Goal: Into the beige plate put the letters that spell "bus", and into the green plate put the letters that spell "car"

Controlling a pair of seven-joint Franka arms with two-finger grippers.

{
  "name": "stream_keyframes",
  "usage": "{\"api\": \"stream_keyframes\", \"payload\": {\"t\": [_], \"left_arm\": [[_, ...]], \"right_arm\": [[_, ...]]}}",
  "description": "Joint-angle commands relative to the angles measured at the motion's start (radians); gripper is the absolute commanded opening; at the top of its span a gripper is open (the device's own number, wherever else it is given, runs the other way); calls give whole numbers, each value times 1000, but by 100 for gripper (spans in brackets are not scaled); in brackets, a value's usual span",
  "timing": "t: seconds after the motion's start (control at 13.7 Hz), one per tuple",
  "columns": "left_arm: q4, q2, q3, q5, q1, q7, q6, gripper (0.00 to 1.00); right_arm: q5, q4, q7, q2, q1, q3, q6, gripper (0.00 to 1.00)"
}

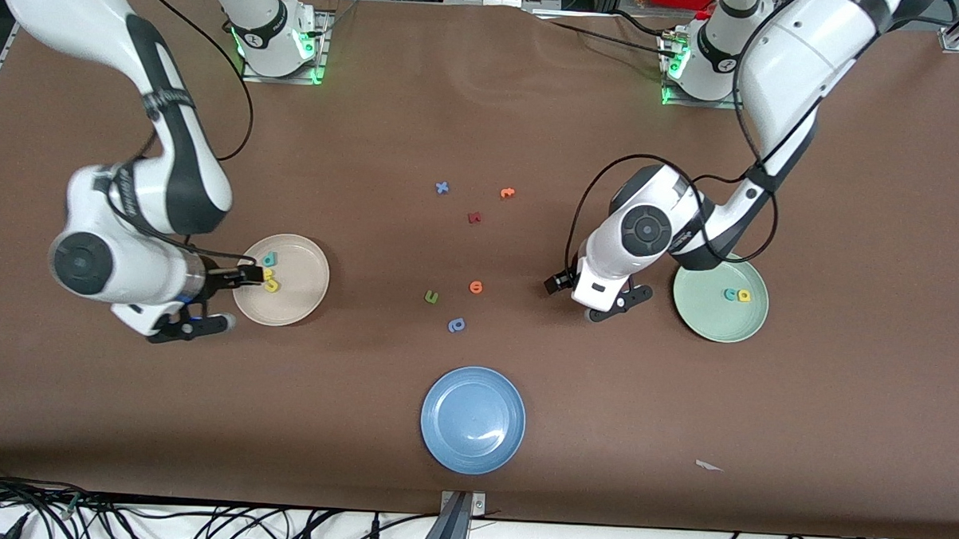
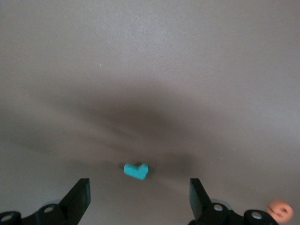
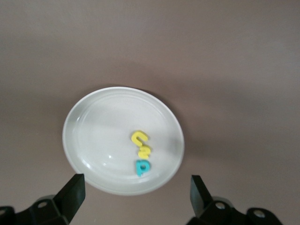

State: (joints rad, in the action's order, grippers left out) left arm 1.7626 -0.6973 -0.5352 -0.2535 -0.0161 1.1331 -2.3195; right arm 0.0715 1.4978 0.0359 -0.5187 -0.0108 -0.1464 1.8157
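My left gripper grabs the teal "r" by its stem's foot and short arm (image 2: 136, 171) next, to finish spelling "car" in the green plate.
The beige plate (image 1: 299, 295) (image 3: 93, 140) holds a teal "b" (image 1: 269, 259) (image 3: 142, 167) and two yellow letters, "u" (image 3: 144, 151) and "s" (image 3: 139, 137). My right gripper (image 1: 222, 299) (image 3: 135, 197) hangs open and empty over that plate's rim, on the side toward the right arm's end of the table. The green plate (image 1: 709, 313) holds a teal "c" (image 1: 731, 293) and a yellow "a" (image 1: 743, 295). My left gripper (image 1: 598, 305) (image 2: 139, 199) is open low over the table beside the green plate. A teal "r" (image 2: 136, 169) lies on the table just ahead of its fingers; the hand hides it in the front view.
A blue plate (image 1: 473, 419) sits near the front edge. Loose letters lie mid-table: blue "x" (image 1: 442, 188), an orange one (image 1: 507, 193), a red one (image 1: 474, 217), orange "e" (image 1: 476, 286) (image 2: 280, 210), green "u" (image 1: 431, 297), a blue one (image 1: 456, 325). A white scrap (image 1: 708, 466) lies toward the front.
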Motion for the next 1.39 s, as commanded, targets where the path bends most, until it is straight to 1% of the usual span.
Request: {"api": "stream_keyframes", "payload": {"t": [0.0, 0.15, 0.22, 0.29, 0.36, 0.44, 0.51, 0.58, 0.66, 0.73, 0.8, 0.88, 0.95, 1.02, 1.09, 1.17, 1.31], "left_arm": [[-8, -17, 75, -27, -73, 48, -43, 94], [-8, -24, 77, -27, -74, 57, -46, 92], [-9, -28, 75, -27, -76, 60, -46, 90], [-9, -30, 77, -27, -79, 60, -47, 86], [-9, -31, 78, -27, -82, 60, -47, 81], [-9, -33, 78, -29, -82, 60, -47, 76], [-9, -33, 78, -30, -82, 59, -46, 72], [-8, -34, 78, -44, -82, 59, -46, 69], [-8, -37, 78, -55, -87, 60, -46, 68], [-8, -40, 78, -56, -96, 60, -46, 68], [-8, -42, 78, -58, -97, 59, -44, 68], [-8, -44, 78, -58, -97, 54, -46, 68], [-8, -48, 78, -59, -97, 51, -44, 68], [-8, -50, 78, -65, -97, 50, -44, 67], [-8, -54, 80, -93, -96, 54, -44, 67], [-8, -57, 80, -101, -96, 56, -44, 66], [-8, -57, 80, -101, -96, 54, -44, 60]], "right_arm": [[-10, -72, 5, 77, 5, 28, -195, 100], [-13, -202, 7, 78, 5, 57, -231, 100], [-13, -252, 7, 91, 5, 88, -261, 100], [-6, -286, 21, 109, 6, 112, -312, 100], [1, -332, 15, 112, 5, 126, -344, 100], [17, -365, 18, 112, 5, 166, -343, 100], [-13, -373, 12, 102, 12, 186, -326, 100], [-97, -376, 15, 100, 34, 194, -322, 100], [-169, -364, 19, 114, 52, 196, -322, 100], [-191, -322, 18, 158, 55, 208, -329, 100], [-182, -242, 7, 217, 55, 208, -307, 100], [-176, -156, 10, 277, 46, 208, -247, 100], [-155, -43, 10, 358, 35, 208, -196, 100], [-116, 57, 10, 440, 17, 206, -175, 100], [-72, 118, 12, 495, 0, 205, -179, 100], [-67, 172, 10, 547, 2, 203, -185, 100], [-70, 190, 3, 562, 12, 203, -242, 100]]}}
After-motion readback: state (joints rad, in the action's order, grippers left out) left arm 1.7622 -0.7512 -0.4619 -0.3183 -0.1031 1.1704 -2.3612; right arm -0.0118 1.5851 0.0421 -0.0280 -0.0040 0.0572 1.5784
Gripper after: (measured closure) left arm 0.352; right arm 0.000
